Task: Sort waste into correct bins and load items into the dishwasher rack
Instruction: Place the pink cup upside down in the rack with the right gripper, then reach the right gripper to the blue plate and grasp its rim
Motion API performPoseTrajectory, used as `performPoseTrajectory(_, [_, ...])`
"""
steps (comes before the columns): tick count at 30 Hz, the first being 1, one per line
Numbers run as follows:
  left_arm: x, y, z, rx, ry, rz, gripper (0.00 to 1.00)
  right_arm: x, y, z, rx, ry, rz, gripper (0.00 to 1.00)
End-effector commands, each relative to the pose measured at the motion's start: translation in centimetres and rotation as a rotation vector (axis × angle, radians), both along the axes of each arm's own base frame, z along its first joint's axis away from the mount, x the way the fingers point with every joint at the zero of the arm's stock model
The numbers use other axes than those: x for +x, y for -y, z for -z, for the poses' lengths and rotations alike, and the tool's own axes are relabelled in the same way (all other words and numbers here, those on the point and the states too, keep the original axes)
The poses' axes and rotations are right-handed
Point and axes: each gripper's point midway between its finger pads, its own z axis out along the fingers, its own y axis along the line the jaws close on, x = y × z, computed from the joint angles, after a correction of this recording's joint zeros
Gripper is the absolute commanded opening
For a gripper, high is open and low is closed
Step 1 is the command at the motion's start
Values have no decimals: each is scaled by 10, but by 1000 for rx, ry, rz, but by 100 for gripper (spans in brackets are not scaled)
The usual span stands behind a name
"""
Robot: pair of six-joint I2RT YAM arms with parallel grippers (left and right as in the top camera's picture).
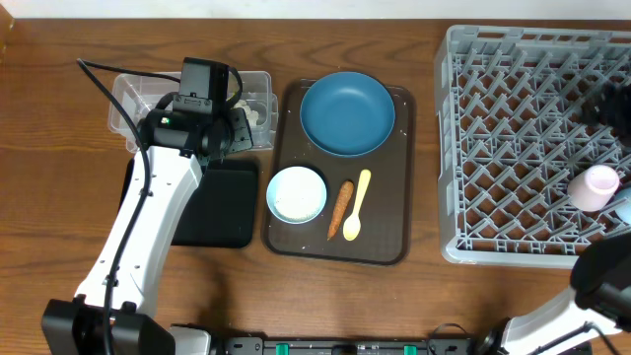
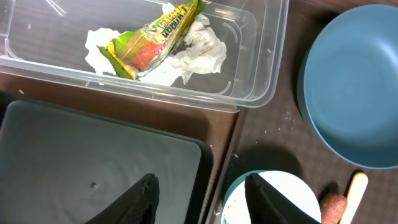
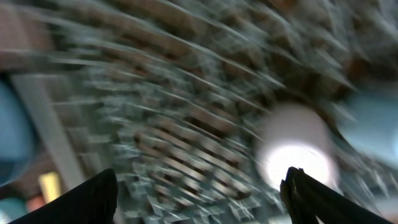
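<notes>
The right gripper will next grab the plate's edge on the side facing the dishwasher rack, so the opposite edge stays free for loading the dark blue plate [image 1: 347, 113].
The clear tub [image 1: 128, 94] holds the yellow-orange wrapper [image 2: 152, 43] on crumpled white tissue [image 2: 202, 53]. The black tray [image 1: 222, 207] lies in front of it, also in the left wrist view [image 2: 93, 155]. My left gripper [image 2: 202, 193] is open and empty, above the gap between the black tray and the white bowl [image 2: 280, 196]. The bowl [image 1: 296, 194], dark blue plate [image 1: 347, 113], carrot stick [image 1: 339, 209] and yellow spoon [image 1: 357, 205] lie on the brown serving tray [image 1: 399, 177]. My right gripper [image 3: 202, 193] is open and empty over the dishwasher rack [image 1: 493, 148], near the pink cup [image 1: 598, 187].
A light blue cup [image 1: 623, 209] shows at the rack's right edge. The right wrist view is blurred by motion. The left arm [image 1: 148, 227] reaches across the table's left side, over part of the black tray.
</notes>
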Motion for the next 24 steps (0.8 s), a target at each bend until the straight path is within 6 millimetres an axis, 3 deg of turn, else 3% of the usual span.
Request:
performPoseTrajectory(1, [2,-4,-3,14,6,-6,49,29,-69,-27,115,168,-257,84])
performPoseTrajectory(8, [-4,-5,0,19,-20,-6,50,71,-168,-20,93,237,-515,80])
performPoseTrajectory(12, [-8,-5,2,22,-39,-6,52,94,-218,1,23,239,-612,79])
performPoseTrajectory(17, [-12,-6,4,24,-55,-5,52,116,-267,53,-72,169,-628,74])
performPoseTrajectory(24, [-13,-6,4,25,-59,-5,53,126,-294,131,-186,33,-545,61])
